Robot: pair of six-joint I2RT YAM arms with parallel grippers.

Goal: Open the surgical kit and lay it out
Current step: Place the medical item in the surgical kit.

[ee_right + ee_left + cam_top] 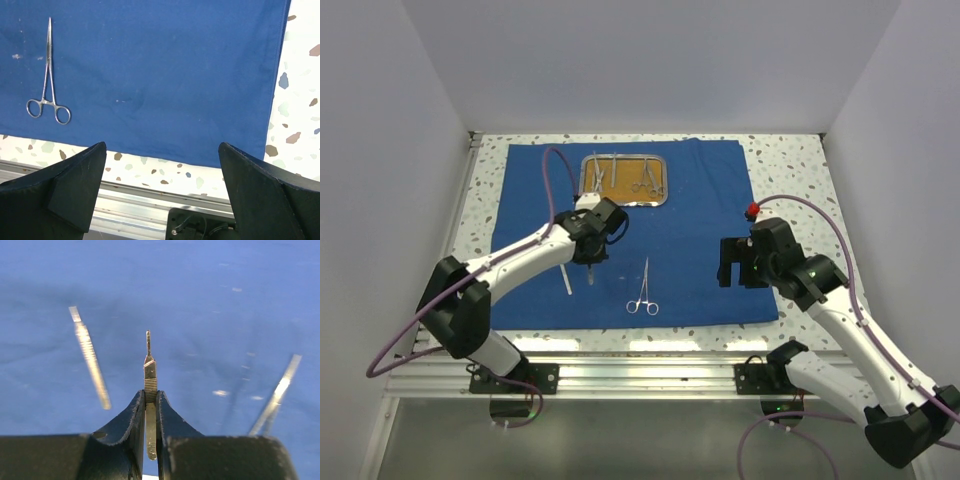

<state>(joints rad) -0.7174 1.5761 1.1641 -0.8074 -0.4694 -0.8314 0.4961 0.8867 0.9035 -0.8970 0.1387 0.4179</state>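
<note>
My left gripper keeps hold of the thin instrument until it touches the cloth past the flat tool (565, 279). Its handle (590, 276) still hangs short of that tool.
The royal-blue cloth (690, 210) lies spread flat on the table. The steel tray (662, 178) with its orange-brown inside sits at the cloth's far middle and holds several silvery instruments. My left gripper (592, 266) hangs over the cloth in front of the tray. It is shut on a thin silvery instrument (150, 375) with a ribbed grip, held about level above the cloth, tip pointing toward the tray. A flat silvery tool (565, 279) lies to its left. A ring-handled clamp (643, 291) lies to its right and also shows in the right wrist view (48, 75). My right gripper (732, 260) is open and empty over the cloth's right part.
The speckled tabletop (790, 170) shows around the cloth. An aluminium rail (640, 372) runs along the near edge. White walls close in the left, right and back. The cloth's near edge and right corner show in the right wrist view (270, 125).
</note>
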